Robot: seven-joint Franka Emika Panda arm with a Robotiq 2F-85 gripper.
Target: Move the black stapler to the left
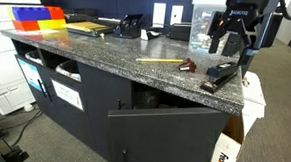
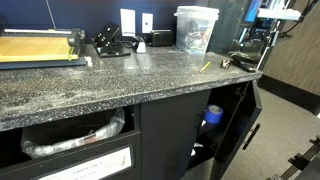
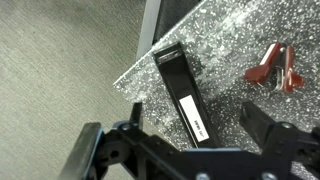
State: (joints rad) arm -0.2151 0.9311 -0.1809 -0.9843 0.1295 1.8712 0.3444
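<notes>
The stapler (image 1: 220, 74) (image 3: 189, 104) lies between my open fingers but below them, so they would catch only air now. My gripper lowers first, then closes on the stapler.
The black stapler (image 1: 220, 74) lies at the end corner of the speckled granite counter (image 1: 107, 54), close to its edge. In the wrist view it is a long black wedge with a white label (image 3: 183, 95). My gripper (image 1: 234, 46) hangs just above it, open and empty. Its two fingers stand on either side of the stapler in the wrist view (image 3: 195, 125), not touching it. In an exterior view the gripper (image 2: 250, 48) hovers over the stapler (image 2: 243, 63) at the counter's far end.
A small dark red object (image 3: 272, 67) lies beside the stapler. Further along are a yellow pencil (image 1: 162, 61), a clear plastic tub (image 1: 207, 24), a black phone-like device (image 1: 128, 28) and red and yellow toy blocks (image 1: 37, 18). The floor drops off past the counter corner (image 3: 60, 70).
</notes>
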